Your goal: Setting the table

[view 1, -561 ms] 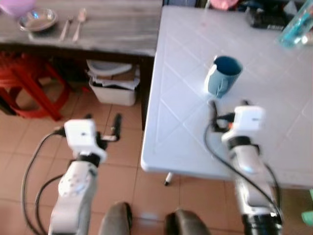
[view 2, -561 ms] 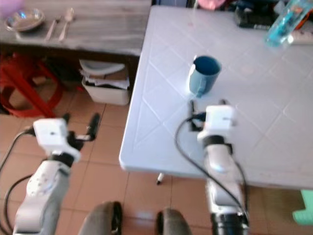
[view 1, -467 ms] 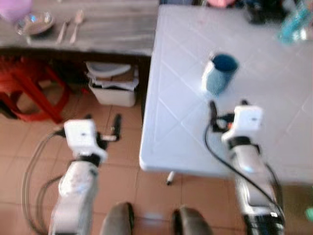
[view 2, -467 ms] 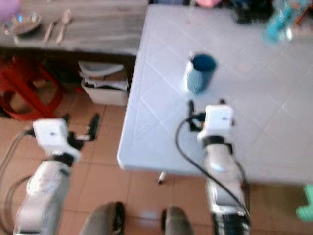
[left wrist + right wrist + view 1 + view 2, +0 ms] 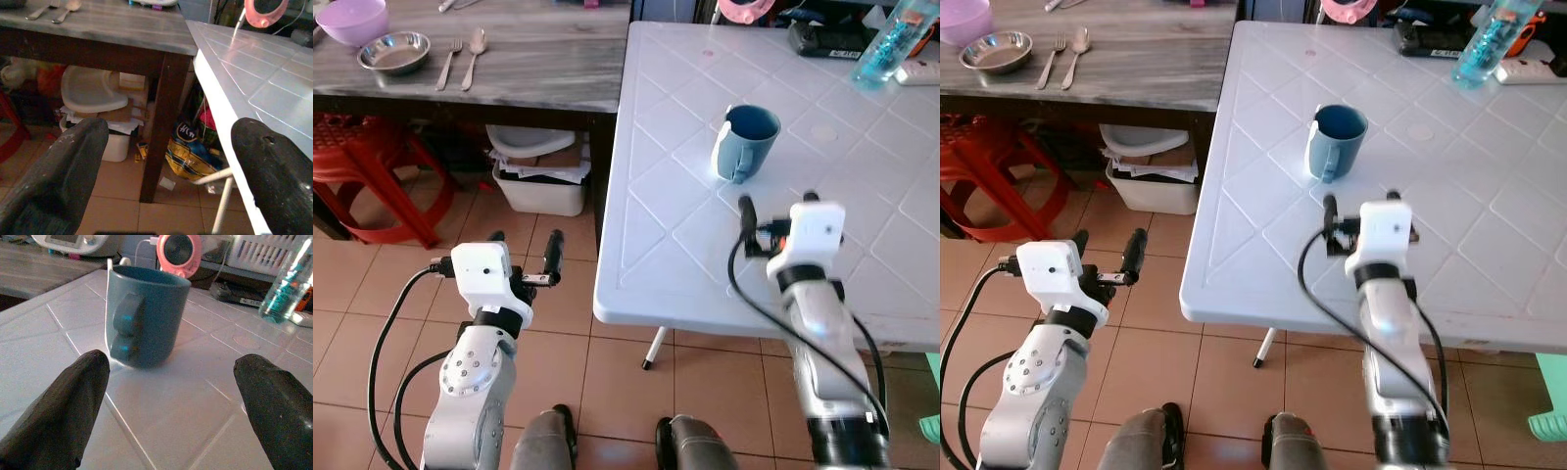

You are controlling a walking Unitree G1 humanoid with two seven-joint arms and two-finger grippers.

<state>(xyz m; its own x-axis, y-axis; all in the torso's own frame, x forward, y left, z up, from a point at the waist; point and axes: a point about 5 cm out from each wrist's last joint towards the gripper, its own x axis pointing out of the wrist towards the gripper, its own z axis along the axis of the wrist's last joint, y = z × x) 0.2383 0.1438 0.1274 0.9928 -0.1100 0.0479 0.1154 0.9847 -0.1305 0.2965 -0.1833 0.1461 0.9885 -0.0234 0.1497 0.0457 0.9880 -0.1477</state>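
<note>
I need to grab the blue mug by its handle (image 5: 742, 164) (image 5: 127, 325) with my right gripper next, so that I can set the mug out on the wooden table.
A blue mug (image 5: 746, 142) stands upright on the white plastic table (image 5: 666, 245), its handle turned toward me. My right gripper (image 5: 776, 201) hovers low over the table just on the near side of the mug, open, with nothing between its fingers (image 5: 73, 396); the right wrist view has the mug (image 5: 146, 316) centred ahead. My left gripper (image 5: 525, 240) is open over the tiled floor, left of the white table. On the wooden table (image 5: 538, 59) at the far left lie a steel bowl (image 5: 393, 51), a fork (image 5: 445, 61) and a spoon (image 5: 473, 54).
A purple bowl (image 5: 352, 18) sits by the steel one. Under the wooden table are a white bin (image 5: 538, 176) and a red stool (image 5: 372, 186). At the white table's far side stand a blue bottle (image 5: 891, 44) and a black device (image 5: 827, 37).
The view has shifted a little and sharpened from blur. The mug has shifted a little to the left relative to both grippers.
</note>
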